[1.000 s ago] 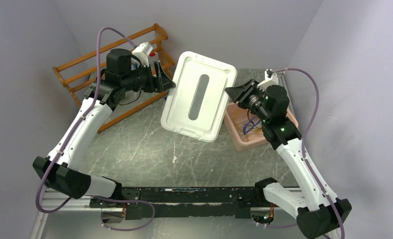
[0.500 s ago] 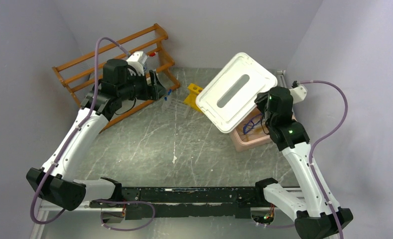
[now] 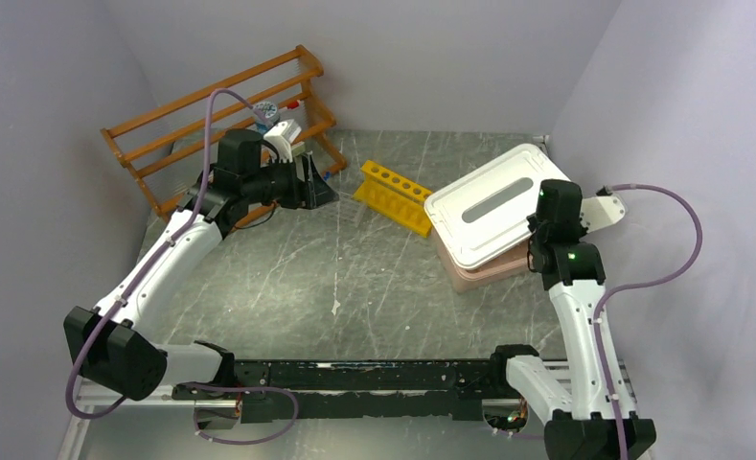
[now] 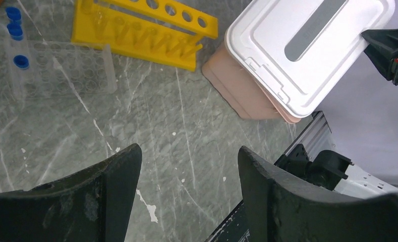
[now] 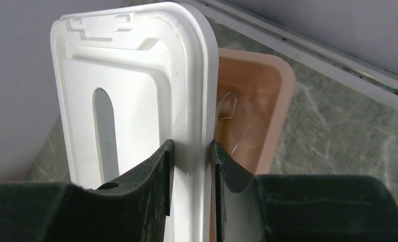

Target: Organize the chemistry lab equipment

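Observation:
The open inside of the bin still shows, so the lid would end up crooked on the bin if I opened now. My right gripper needs to keep holding the lid and lower it about 6 cm first, then let go.
A white lid (image 3: 484, 213) with a grey slot lies tilted over the pink bin (image 3: 489, 276) at the right. My right gripper (image 3: 538, 228) is shut on the lid's edge; in the right wrist view its fingers (image 5: 159, 166) pinch the lid's rim (image 5: 191, 101) above the bin (image 5: 257, 101), which holds small clear items. My left gripper (image 3: 316, 182) hangs open and empty by the wooden rack, well above the table (image 4: 189, 166). Below it lie a yellow tube rack (image 4: 141, 30), a clear well tray (image 4: 60, 68) and blue-capped tubes (image 4: 15, 35).
An orange-brown wooden shelf rack (image 3: 211, 105) stands at the back left against the wall. The yellow tube rack (image 3: 398, 195) sits between it and the bin. A metal rail (image 5: 297, 48) runs along the table's right edge beside the bin.
My right arm has swung the lid from upright over the table's middle down onto the bin at the right. My left gripper has sunk a little.

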Available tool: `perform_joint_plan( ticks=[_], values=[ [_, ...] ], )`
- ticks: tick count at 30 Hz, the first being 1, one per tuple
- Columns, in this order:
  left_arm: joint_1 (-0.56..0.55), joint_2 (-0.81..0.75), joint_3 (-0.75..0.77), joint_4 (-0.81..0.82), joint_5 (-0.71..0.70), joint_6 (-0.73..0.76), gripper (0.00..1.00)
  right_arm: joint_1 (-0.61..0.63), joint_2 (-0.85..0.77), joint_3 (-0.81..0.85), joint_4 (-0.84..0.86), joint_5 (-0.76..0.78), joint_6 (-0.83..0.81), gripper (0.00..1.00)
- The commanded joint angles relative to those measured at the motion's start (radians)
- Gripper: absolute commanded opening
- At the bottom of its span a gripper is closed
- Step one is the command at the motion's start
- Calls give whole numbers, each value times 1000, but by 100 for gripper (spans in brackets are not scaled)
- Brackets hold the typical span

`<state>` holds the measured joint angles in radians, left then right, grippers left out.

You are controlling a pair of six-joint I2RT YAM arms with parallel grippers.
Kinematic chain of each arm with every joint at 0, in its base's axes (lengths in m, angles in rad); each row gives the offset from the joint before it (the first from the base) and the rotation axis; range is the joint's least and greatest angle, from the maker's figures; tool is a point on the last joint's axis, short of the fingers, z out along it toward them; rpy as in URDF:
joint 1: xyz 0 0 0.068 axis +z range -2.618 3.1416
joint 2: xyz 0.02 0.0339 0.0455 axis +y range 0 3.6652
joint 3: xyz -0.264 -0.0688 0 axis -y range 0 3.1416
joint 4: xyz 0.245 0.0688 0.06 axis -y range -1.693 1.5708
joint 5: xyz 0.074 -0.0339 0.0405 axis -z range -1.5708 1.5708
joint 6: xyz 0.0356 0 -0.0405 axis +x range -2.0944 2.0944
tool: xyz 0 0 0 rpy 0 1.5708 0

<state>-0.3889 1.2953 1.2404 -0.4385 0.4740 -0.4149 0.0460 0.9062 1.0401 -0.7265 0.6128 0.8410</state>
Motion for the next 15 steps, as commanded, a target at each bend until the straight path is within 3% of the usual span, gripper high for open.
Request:
perform_joint_plan(
  ticks=[1, 9, 15],
  values=[
    [-7, 12, -34, 44, 34, 22, 73, -98, -17, -45, -22, -29, 10, 0],
    [-7, 5, -50, 29, 17, 48, 73, -178, 11, -86, -62, -85, 48, 1],
    [-7, 11, -52, 33, 18, 47, 73, -178, -6, -133, -91, -50, 70, 13]
  ],
)
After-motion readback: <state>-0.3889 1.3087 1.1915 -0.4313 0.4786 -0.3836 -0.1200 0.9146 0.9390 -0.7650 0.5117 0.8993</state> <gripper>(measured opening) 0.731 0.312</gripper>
